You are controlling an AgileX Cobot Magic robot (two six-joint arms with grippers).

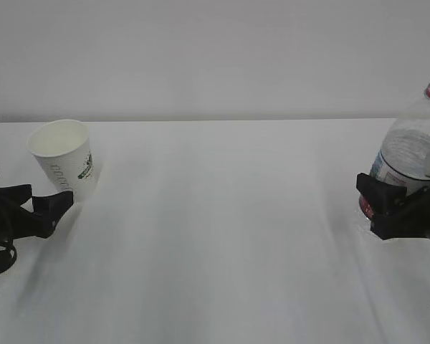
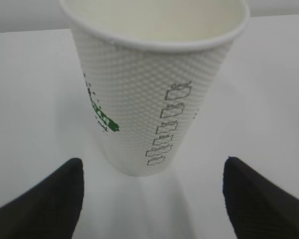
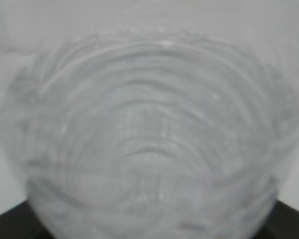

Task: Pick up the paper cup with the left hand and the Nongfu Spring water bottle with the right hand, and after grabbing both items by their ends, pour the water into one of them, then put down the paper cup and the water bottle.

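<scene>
The paper cup widens to a wide rim (image 1: 59, 138) and is narrower further down, so my left gripper should grab the cup next by its lower part (image 1: 77, 180).
The white paper cup (image 1: 63, 161) with green logo stands upright on the table at the far left. My left gripper (image 1: 46, 197) sits just in front of it, open. In the left wrist view the cup (image 2: 149, 99) stands ahead of the gripper (image 2: 153, 179), and both black fingertips (image 2: 60, 199) are wide apart and clear of it. At the right edge, the water bottle (image 1: 412, 150) with its red neck ring leans slightly, and my right gripper (image 1: 394, 204) is shut on its lower body. The ribbed bottle (image 3: 149, 134) fills the right wrist view. I cannot make out water in either.
The white table (image 1: 222, 236) stretches between the two arms, with a plain white wall behind it. The bottle's top is cut off by the right edge of the exterior view.
</scene>
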